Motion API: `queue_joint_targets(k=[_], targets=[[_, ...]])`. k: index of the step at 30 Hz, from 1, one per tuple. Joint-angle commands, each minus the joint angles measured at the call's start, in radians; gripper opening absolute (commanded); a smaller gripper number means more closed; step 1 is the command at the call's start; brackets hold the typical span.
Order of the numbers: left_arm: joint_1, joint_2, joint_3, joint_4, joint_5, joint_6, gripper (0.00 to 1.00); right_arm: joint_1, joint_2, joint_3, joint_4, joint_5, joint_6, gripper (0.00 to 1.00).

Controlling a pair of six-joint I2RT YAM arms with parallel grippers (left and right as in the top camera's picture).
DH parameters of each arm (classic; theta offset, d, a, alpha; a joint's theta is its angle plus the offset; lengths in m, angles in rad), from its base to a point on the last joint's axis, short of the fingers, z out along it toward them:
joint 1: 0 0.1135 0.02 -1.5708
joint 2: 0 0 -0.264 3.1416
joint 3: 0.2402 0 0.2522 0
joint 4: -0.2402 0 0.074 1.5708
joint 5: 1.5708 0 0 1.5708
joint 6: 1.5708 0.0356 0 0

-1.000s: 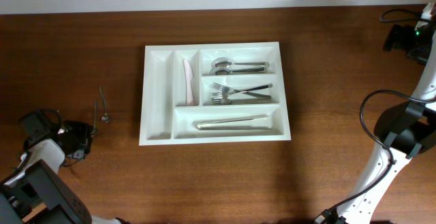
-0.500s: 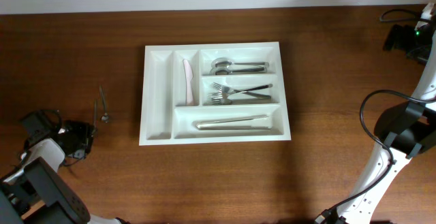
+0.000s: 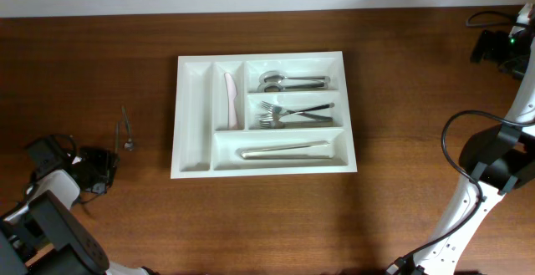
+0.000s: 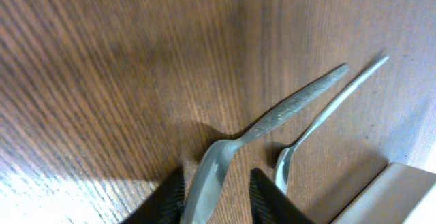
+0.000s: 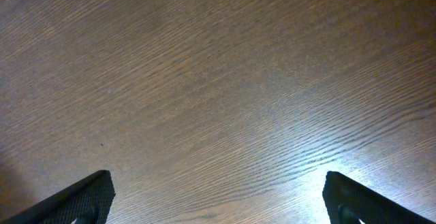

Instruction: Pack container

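Both fingers reach down to the wood on either side of the textured-handled spoon's bowl (image 4: 208,180), so my left gripper now closes on that spoon.
The container (image 3: 194,165), a large white cutlery tray, sits mid-table. It holds a pink knife (image 3: 229,99), spoons (image 3: 288,81), forks (image 3: 288,112) and long silver pieces (image 3: 284,150). Two loose spoons (image 3: 127,131) lie on the wood left of it. My left gripper (image 3: 107,166) is low at the front left, just short of them. In the left wrist view its jaws (image 4: 216,197) stand narrowly apart, and the bowl of the textured-handled spoon (image 4: 272,118) shows between them, lying flat. The thinner spoon (image 4: 327,108) lies beside it. My right gripper (image 5: 218,200) is wide open over bare wood.
A corner of the tray (image 4: 402,197) shows at the lower right of the left wrist view. The right arm (image 3: 493,154) and its cables stand along the table's right edge. A pale wall borders the far side.
The left gripper's jaws have narrowed a little and the arm has shifted slightly. The spoons, tray and right arm have not moved.
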Motion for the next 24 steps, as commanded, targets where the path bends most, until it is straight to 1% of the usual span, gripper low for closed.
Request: queue_joint_targets(k=[1, 10, 13, 24], targets=[[0.006, 0.026, -0.009, -0.004, 0.011, 0.003, 0.26, -0.007, -0.039, -0.006, 0.002, -0.001, 0.002, 0.99], [0.006, 0.026, -0.009, -0.004, 0.011, 0.003, 0.25, -0.007, -0.039, -0.006, 0.002, -0.001, 0.002, 0.99], [0.006, 0.026, -0.009, -0.004, 0.011, 0.003, 0.17, -0.007, -0.039, -0.006, 0.002, -0.001, 0.002, 0.99], [0.006, 0.026, -0.009, -0.004, 0.007, 0.004, 0.16, -0.008, -0.039, -0.006, 0.002, -0.001, 0.002, 0.99]])
